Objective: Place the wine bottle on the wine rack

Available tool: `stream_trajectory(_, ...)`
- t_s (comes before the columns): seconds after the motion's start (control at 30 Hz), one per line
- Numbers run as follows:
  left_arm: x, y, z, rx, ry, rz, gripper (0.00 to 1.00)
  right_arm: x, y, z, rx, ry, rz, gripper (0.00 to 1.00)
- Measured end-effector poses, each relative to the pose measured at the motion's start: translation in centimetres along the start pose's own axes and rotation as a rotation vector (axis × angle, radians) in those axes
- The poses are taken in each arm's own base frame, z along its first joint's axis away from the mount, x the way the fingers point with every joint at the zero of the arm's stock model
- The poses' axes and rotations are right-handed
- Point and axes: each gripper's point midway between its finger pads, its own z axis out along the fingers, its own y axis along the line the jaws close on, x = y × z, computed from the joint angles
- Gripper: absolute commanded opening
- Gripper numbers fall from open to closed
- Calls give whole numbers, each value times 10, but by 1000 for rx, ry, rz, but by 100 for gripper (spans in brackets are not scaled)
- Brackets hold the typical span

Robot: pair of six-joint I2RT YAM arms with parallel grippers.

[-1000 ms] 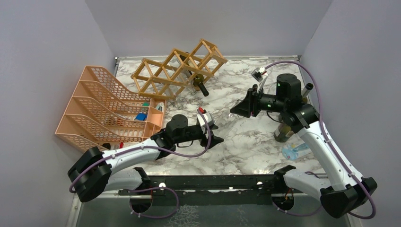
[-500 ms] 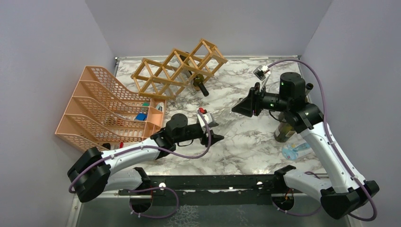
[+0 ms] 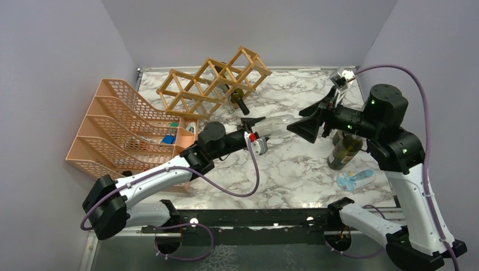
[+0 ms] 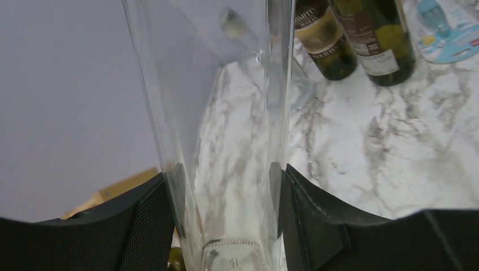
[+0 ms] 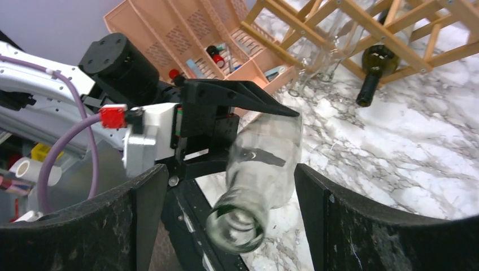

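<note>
The right gripper grips the clear glass wine bottle by its shoulder end [image 3: 286,121] [image 5: 257,182] next, which leaves the bottle's base free to go into a rack cell.
A clear glass wine bottle [image 3: 277,123] hangs tilted, mouth end higher, above the middle of the marble table [image 3: 294,169]. My left gripper [image 3: 255,129] is shut on its base end; in the left wrist view both pads press the glass [image 4: 237,113], with the gripper [image 4: 226,220] around it. My right gripper [image 3: 305,125] is open around the neck end. In the right wrist view the bottle [image 5: 265,158] points its mouth between the spread fingers of that gripper [image 5: 231,226], with a gap on each side. The tan wooden wine rack [image 3: 214,82] lies at the back, left of centre.
One dark green bottle [image 3: 240,101] lies in the rack, neck pointing out. The pink mesh organizer [image 3: 124,130] fills the left side. Two dark green bottles [image 3: 343,151] stand under the right arm, with a blue packet [image 3: 355,179] lying in front of them.
My left gripper rose toward the table's middle, still shut on the clear bottle's base. The right gripper opened off the neck and drew back to the right.
</note>
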Motion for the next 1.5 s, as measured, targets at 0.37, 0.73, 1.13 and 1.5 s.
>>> stream_trajectory(0.37, -45, 55, 22, -58, -43, 492, 0, -21, -2, -19, 108, -17, -40, 84)
stream_trajectory(0.73, -77, 88, 34, -35, -5, 851, 0, 2, -21, -13, 157, 57, -38, 82)
stream_trajectory(1.13, -76, 85, 41, 37, 51, 1014, 0, 24, -35, -3, 171, 111, -3, 76)
stream_trajectory(1.5, -62, 75, 47, 136, 101, 1003, 0, 46, -54, 6, 199, 157, -20, 46)
